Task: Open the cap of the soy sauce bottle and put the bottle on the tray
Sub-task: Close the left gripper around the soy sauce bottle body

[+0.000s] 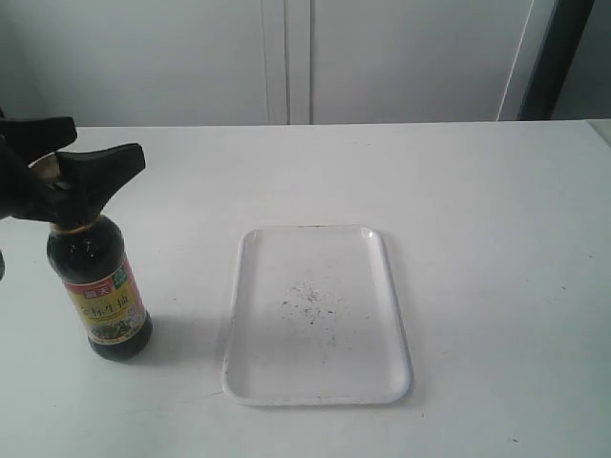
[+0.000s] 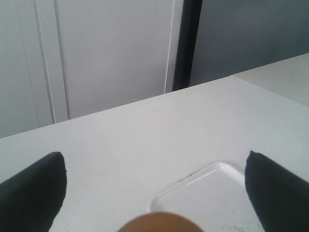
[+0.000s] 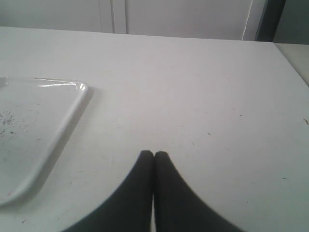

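My left gripper still has to reach the soy sauce bottle and hold it by its labelled body (image 1: 102,297), so that the cap stays free to open.
The soy sauce bottle (image 1: 100,296) stands upright on the white table, left of the tray (image 1: 315,394), its label facing the exterior view. My left gripper (image 1: 108,139) is open at cap height, its black fingers reaching past the neck on either side. In the left wrist view the golden-bronze cap (image 2: 159,223) shows blurred and low between the two widely spread fingertips (image 2: 38,186), touching neither; it looks closed. The tray's corner (image 2: 193,187) lies beyond it. My right gripper (image 3: 154,153) is shut on nothing, over bare table beside the tray's rim (image 3: 72,111); the exterior view does not show it.
The tray holds only dark specks (image 1: 310,301) in its middle. White cabinet doors (image 1: 286,57) stand behind the table's far edge. A dark vertical post (image 1: 558,57) rises at the back right.
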Tool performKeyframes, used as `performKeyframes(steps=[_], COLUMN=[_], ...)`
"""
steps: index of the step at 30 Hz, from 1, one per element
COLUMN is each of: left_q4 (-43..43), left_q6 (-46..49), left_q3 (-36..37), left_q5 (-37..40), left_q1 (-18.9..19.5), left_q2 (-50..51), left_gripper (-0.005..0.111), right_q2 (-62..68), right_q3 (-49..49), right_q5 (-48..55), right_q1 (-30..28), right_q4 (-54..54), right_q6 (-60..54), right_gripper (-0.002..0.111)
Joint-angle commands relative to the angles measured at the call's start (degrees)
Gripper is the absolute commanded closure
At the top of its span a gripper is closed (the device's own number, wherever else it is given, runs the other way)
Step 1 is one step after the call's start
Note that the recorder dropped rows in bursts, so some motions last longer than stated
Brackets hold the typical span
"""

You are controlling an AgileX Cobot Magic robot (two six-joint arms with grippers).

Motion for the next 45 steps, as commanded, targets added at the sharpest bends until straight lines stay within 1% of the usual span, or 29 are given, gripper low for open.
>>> performKeyframes(steps=[1, 9, 13, 17, 18, 19, 25, 30, 34, 42, 43, 45], left_q4=[-1.02, -7.51, -8.46, -9.57, -9.8, -10.04, -12.69, -13.02, -13.02, -13.02, -13.02, -13.02], left_q6=[2.02, 9.88, 11.29, 13.83, 14.99, 15.34, 21.35, 24.09, 26.71, 28.79, 29.03, 29.3], left_q3=[1.95, 7.62, 9.18, 10.88, 11.44, 11.55, 14.63, 14.74, 14.74, 14.74, 14.74, 14.74], left_q5=[-1.0, -5.55, -6.21, -9.14, -11.35, -11.97, -11.97, -11.97, -11.97, -11.97, -11.97, -11.97], left_q1=[-0.28, -0.28, -0.28, -0.28, -0.28, -0.28, -0.28, -0.28, -0.28, -0.28, -0.28, -0.28], left_q2=[-0.15, -0.15, -0.15, 2.69, 4.14, 4.65, 8.36, 13.24, 15.48, 18.27, 18.57, 19.23], left_gripper=[0.002, 0.002, 0.002, 0.002, 0.002, 0.002, 0.002, 0.002, 0.002, 0.002, 0.003, 0.009], right_q2=[-0.33, -0.33, -0.33, -0.33, -0.33, -0.33, -0.33, -0.33, -0.33, -0.33, -0.33, -0.33], right_q3=[0.3, 0.3, 0.3, 0.3, 0.3, 0.3, 0.3, 0.3, 0.3, 0.3, 0.3, 0.3], right_q5=[-0.08, -0.08, -0.08, -0.08, -0.08, -0.08, -0.08, -0.08, -0.08, -0.08, -0.08, -0.08], right_q1=[-0.12, -0.12, -0.12, -0.12, -0.12, -0.12, -0.12, -0.12, -0.12, -0.12, -0.12, -0.12], right_q4=[0.0, 0.0, 0.0, 0.0, 0.0, 0.0, 0.0, 0.0, 0.0, 0.0, 0.0, 0.0], right_q6=[0.22, 0.22, 0.22, 0.22, 0.22, 0.22, 0.22, 0.22, 0.22, 0.22, 0.22, 0.22], right_gripper=[0.108, 0.108, 0.108, 0.108, 0.108, 0.108, 0.108, 0.108, 0.108, 0.108, 0.108, 0.108])
